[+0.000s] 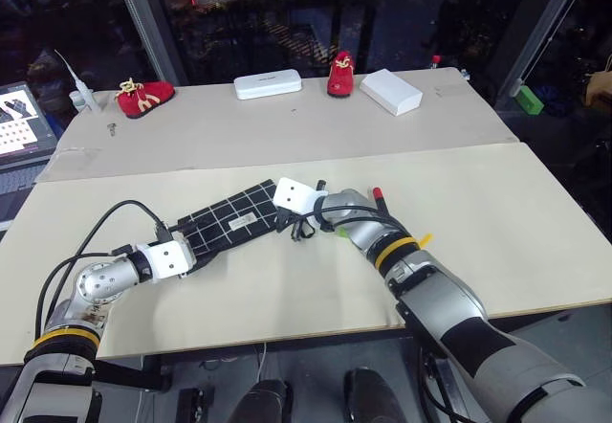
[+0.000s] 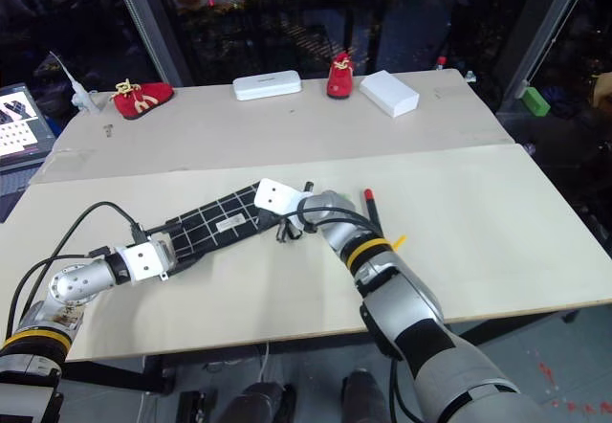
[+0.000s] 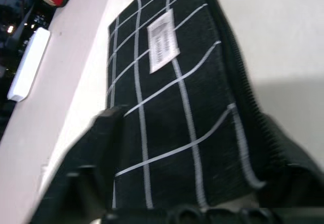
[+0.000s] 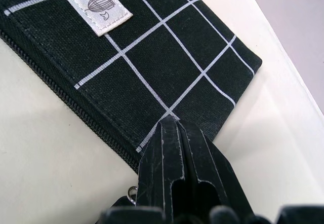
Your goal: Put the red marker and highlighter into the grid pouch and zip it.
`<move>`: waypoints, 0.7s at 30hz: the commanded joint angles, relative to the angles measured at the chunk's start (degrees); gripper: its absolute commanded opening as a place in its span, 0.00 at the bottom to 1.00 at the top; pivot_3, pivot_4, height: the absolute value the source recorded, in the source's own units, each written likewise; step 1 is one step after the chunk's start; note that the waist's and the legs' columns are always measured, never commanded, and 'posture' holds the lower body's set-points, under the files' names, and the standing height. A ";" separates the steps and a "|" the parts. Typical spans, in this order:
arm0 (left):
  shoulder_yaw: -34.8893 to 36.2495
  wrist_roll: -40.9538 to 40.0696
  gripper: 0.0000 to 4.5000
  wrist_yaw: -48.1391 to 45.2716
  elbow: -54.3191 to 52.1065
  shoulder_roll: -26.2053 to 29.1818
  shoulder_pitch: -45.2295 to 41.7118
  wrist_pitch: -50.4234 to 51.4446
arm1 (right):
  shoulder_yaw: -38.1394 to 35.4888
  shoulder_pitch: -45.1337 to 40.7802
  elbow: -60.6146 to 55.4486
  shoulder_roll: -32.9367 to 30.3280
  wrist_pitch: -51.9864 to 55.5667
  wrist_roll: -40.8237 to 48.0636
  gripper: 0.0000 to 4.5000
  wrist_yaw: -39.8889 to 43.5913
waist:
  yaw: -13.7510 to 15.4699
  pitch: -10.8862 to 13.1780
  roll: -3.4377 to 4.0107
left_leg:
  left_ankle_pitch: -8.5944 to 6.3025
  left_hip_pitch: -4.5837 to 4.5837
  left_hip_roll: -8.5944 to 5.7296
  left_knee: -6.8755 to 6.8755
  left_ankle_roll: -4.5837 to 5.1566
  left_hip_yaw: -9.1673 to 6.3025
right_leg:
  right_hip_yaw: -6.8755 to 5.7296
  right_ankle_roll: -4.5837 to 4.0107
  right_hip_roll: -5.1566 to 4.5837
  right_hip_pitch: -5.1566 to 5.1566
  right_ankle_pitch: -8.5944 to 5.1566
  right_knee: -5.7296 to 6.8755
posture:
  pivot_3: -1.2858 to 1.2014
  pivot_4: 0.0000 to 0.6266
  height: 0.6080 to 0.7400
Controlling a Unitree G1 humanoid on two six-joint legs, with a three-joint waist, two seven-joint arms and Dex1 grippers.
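My left gripper grabs the grid pouch (image 1: pixel 229 214) by its end opposite the zipper loop next, to load the red marker (image 1: pixel 378 196) and highlighter.
The grid pouch (image 1: pixel 229 214) lies flat and slanted on the near table, its white label (image 4: pixel 96 8) facing up. My left gripper (image 1: pixel 194 243) is at the pouch's near-left end. Its fingers (image 3: pixel 93 153) stand apart on either side of that end, so it is open. My right gripper (image 4: pixel 169 125) is shut, with its tip resting on the pouch's near-right corner by the zipper edge. The black zipper loop (image 1: pixel 302 231) lies loose beside it. The red marker (image 1: pixel 378 196) pokes out behind my right forearm. The highlighter is mostly hidden.
On the far table are two small red shoes (image 1: pixel 144 98) (image 1: pixel 341 72), a white oblong case (image 1: pixel 268 84) and a white box (image 1: pixel 390 91). A laptop (image 1: pixel 19 122) sits at the far left. A seam (image 1: pixel 287 160) divides the two tabletops.
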 commanded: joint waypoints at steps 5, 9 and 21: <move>-0.61 -3.85 0.06 -3.27 -1.77 -1.56 0.25 0.82 | -0.69 0.79 0.50 -0.93 0.51 0.03 0.00 1.41 | -0.06 0.00 0.00 | 0.00 -0.04 0.00 -0.01 0.00 0.00 | 0.00 0.00 0.00 -0.03 0.00 -0.01 | 0.52 0.24 1.00; -0.17 -5.68 0.02 -4.25 -3.29 -1.73 1.31 2.61 | -1.92 0.38 1.00 -0.79 0.77 0.88 0.00 1.37 | -0.08 0.00 0.00 | -0.01 -0.06 0.00 -0.01 0.02 0.00 | 0.00 0.00 0.00 -0.04 0.00 -0.03 | 0.52 0.24 1.00; 3.28 -14.65 0.00 -5.91 -15.07 -3.29 8.09 16.83 | -17.03 -3.00 -5.81 -2.37 9.26 17.16 0.39 10.41 | -0.33 0.02 0.01 | -0.02 -0.36 0.03 -0.01 0.02 0.00 | 0.02 0.00 0.02 -0.26 0.00 -0.12 | 0.52 0.24 1.00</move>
